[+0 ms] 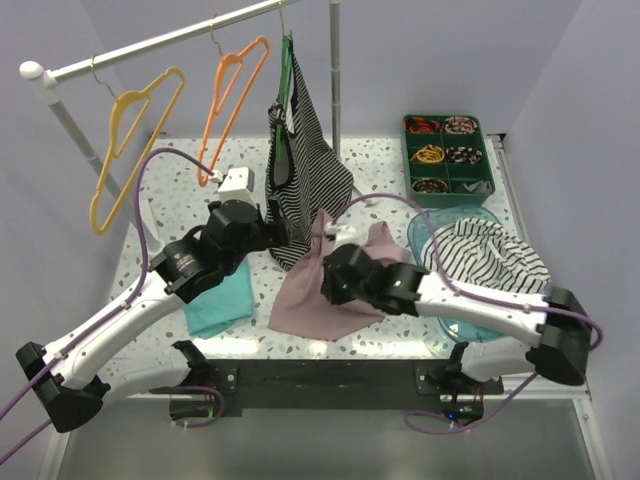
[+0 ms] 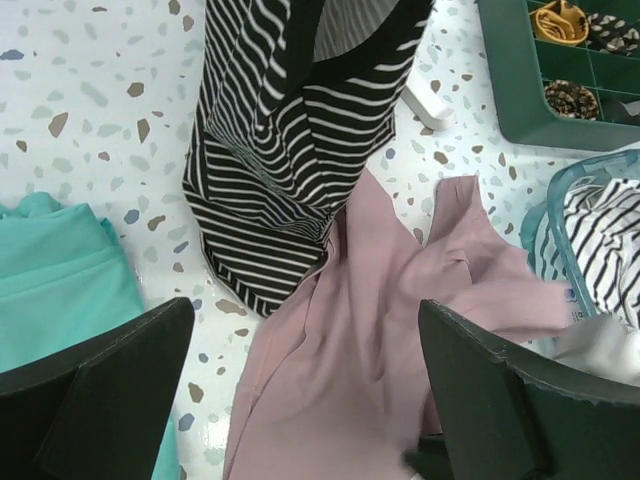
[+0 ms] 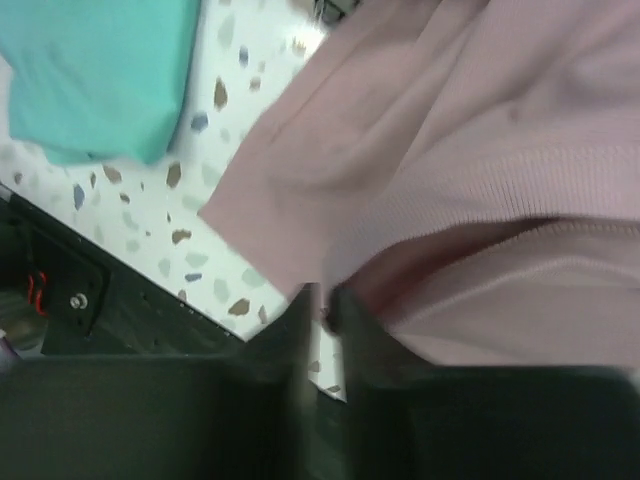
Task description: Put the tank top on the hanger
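My left gripper needs to grab the tank top's edge at the opening's corner next, so that my right gripper is free to spread the tank top for hanging.
The mauve-pink tank top [image 1: 308,302] lies crumpled on the table's middle; it also shows in the left wrist view [image 2: 370,330] and the right wrist view [image 3: 450,150]. The orange hanger [image 1: 235,100] hangs bare on the rail at the back left. My right gripper [image 1: 335,275] is shut on an edge of the tank top, pinched at the tips [image 3: 322,305] and lifted a little off the table. My left gripper [image 1: 266,238] is open and empty [image 2: 300,400], hovering above the tank top's left part, beside the hanging striped top.
A yellow hanger [image 1: 135,140] hangs left of the orange one. A black-and-white striped top [image 1: 305,165] hangs on a green hanger, reaching the table [image 2: 280,180]. Teal folded cloth [image 1: 220,300] lies left. A green divided tray [image 1: 447,155] and a blue bin with striped cloth [image 1: 485,255] stand right.
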You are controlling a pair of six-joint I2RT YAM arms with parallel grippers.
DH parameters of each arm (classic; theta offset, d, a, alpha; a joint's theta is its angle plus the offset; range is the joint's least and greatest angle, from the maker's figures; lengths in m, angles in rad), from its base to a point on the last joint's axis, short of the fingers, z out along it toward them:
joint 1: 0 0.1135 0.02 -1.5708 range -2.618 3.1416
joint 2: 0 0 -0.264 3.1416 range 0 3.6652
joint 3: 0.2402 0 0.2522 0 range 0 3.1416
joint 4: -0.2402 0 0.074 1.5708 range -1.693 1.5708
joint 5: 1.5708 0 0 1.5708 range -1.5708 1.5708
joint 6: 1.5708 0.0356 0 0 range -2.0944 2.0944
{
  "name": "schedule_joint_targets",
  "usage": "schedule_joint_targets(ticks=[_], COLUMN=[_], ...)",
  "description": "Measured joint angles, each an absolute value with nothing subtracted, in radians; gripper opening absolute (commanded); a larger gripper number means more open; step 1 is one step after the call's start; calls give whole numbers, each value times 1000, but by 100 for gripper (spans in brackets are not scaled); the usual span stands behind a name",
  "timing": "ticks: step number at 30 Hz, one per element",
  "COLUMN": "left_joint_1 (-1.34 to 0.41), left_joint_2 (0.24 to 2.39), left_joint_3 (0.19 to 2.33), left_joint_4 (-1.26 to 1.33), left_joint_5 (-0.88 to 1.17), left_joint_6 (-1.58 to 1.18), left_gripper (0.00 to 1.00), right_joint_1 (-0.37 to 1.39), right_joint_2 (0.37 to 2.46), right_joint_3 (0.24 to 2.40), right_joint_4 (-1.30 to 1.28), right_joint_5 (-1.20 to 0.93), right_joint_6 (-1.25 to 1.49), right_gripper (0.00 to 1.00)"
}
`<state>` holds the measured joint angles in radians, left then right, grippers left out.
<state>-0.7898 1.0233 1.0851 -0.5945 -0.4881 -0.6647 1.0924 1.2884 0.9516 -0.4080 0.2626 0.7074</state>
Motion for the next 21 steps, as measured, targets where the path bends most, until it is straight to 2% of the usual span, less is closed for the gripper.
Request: schedule_joint_targets(ticks=[1, 2, 5, 8, 12, 16, 18, 21], left_joint_1=[-785, -780, -773, -771, -773, -833, -888, -957], left_joint_2=[1023, 1021, 1021, 1035, 1107, 1225, 1284, 1365], left_joint_3=[1077, 1065, 1028, 977, 924, 917, 923, 925], left_joint_4=[-594, -593, -587, -552, -461, -391, -379, -372], left_joint_5=[-486, -482, -466, -406, -269, -205, -205, -208], left_joint_6=[-669, -671, -670, -659, -625, -605, -605, -605], left_gripper=[99, 98, 91, 82, 79, 76, 74, 71], right_joint_1=[1138, 1173, 1207, 1202, 1167, 942, 808, 710], right_joint_2=[1339, 1381, 1406, 1310, 1130, 1045, 1069, 1167], right_joint_3=[946, 942, 916, 893, 891, 826, 779, 753], right_joint_4=[-393, -387, -401, -439, -500, -471, -454, -447], right_joint_5=[274, 279, 316, 400, 503, 455, 414, 348], right_joint_6=[725, 733, 744, 741, 739, 685, 634, 562], right_gripper=[56, 69, 77, 75, 68, 69, 65, 64])
